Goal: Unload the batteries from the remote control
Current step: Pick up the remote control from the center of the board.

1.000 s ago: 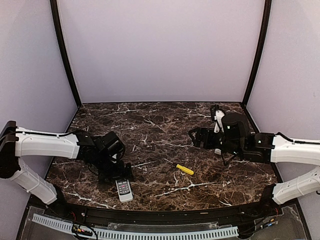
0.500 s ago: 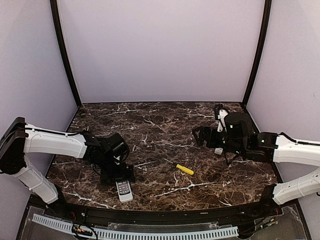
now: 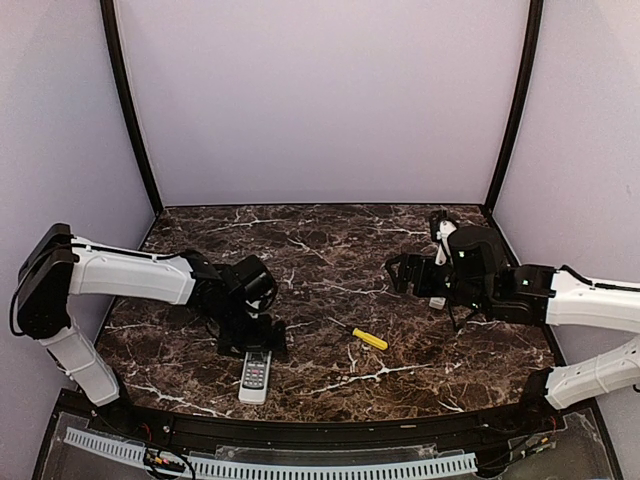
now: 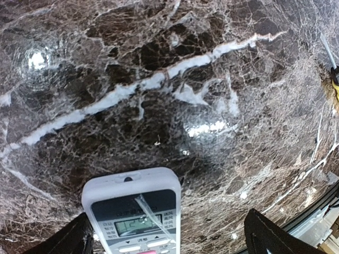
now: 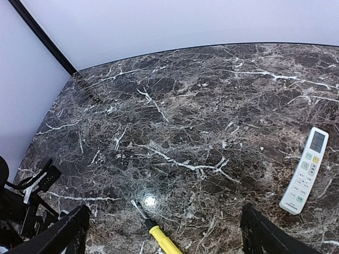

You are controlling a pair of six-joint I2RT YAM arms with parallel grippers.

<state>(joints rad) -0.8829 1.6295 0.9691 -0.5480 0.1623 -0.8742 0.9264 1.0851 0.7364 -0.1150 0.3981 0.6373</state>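
The robot's left gripper will next take hold of the white remote control by its display end [image 3: 259,357], so that its button end [image 3: 253,388] stays free for getting at the batteries inside.
A white remote control [image 4: 132,209] lies buttons up on the marble table, near the front edge [image 3: 256,375]. My left gripper [image 4: 168,212] hangs open over its display end [image 3: 252,340], and the remote sits between the fingers, closer to the left one. A second white remote [image 5: 304,169] lies face up farther right. My right gripper [image 5: 165,207] is open and held high above the table [image 3: 400,273], touching nothing. No batteries show; they are hidden.
A yellow-handled screwdriver [image 3: 368,339] lies mid-table between the arms, at the bottom edge of my right gripper's view [image 5: 161,239]. The table's front rail [image 3: 320,430] runs close in front of the first remote. Lilac walls close the back and both sides.
My left gripper has slid right and now stands over the remote's far end. The remote shifted slightly. The right arm drew back a little, then held still.
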